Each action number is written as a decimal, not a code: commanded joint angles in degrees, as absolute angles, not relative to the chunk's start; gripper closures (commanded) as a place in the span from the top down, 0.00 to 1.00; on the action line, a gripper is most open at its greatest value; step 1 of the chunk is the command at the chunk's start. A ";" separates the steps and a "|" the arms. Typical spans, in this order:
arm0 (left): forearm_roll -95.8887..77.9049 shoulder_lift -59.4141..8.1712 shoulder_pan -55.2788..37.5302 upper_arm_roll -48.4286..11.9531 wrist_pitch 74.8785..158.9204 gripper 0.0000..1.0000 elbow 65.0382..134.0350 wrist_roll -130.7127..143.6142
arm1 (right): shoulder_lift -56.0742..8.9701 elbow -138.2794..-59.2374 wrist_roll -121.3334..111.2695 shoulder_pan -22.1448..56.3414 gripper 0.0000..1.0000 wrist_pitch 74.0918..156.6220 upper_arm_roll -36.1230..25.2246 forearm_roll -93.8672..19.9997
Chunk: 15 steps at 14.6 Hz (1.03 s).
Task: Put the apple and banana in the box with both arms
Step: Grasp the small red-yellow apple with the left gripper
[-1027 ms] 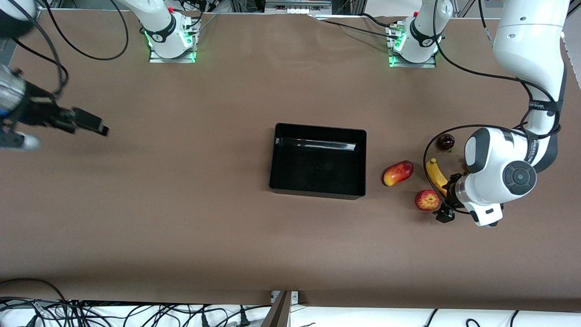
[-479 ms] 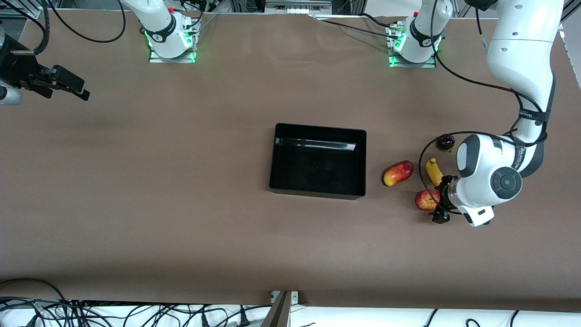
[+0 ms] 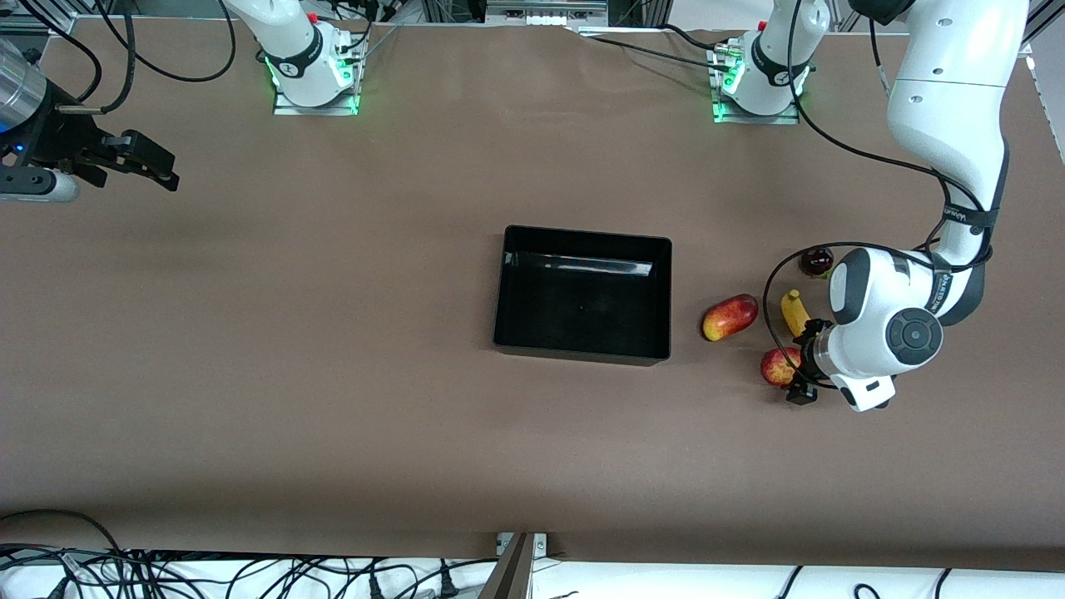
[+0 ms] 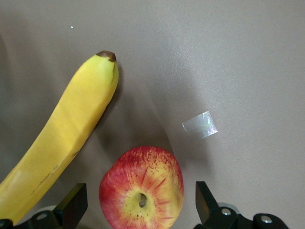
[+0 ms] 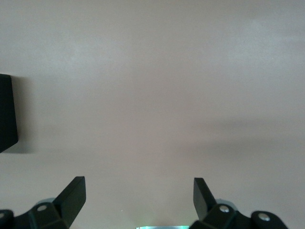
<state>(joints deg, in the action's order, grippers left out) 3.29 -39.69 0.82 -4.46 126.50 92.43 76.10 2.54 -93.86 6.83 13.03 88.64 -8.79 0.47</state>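
Observation:
My left gripper will grab the apple (image 3: 777, 366) next by its round red-yellow sides, to put it in the black box (image 3: 582, 353).
The apple (image 3: 777, 366) (image 4: 141, 188) lies on the table with its stem hollow up, toward the left arm's end. The banana (image 3: 794, 312) (image 4: 62, 138) lies beside it, farther from the front camera, partly under the left wrist. My left gripper (image 3: 809, 361) (image 4: 139, 191) hangs over the apple, open. Its fingers stand on either side of the fruit with a gap on each side. The black box (image 3: 582, 353) (image 5: 6, 112) stands mid-table with nothing in it. My right gripper (image 3: 160, 166) (image 5: 138, 185) is open over bare table at the right arm's end.
A red-yellow mango-shaped fruit (image 3: 730, 317) lies between the box and the apple. A dark round fruit (image 3: 817, 261) sits farther from the front camera than the banana. A shiny patch (image 4: 199, 124) lies on the table near the apple. Cables (image 3: 166, 574) trail below the table's near edge.
My left gripper has come down over the apple. The right gripper swung toward the bases' side of the table, still open.

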 commanded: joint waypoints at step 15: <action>4.66 -37.89 -1.49 -5.62 126.83 0.05 87.02 70.26 | 0.18 -92.29 6.59 13.71 1.00 89.12 -6.77 1.14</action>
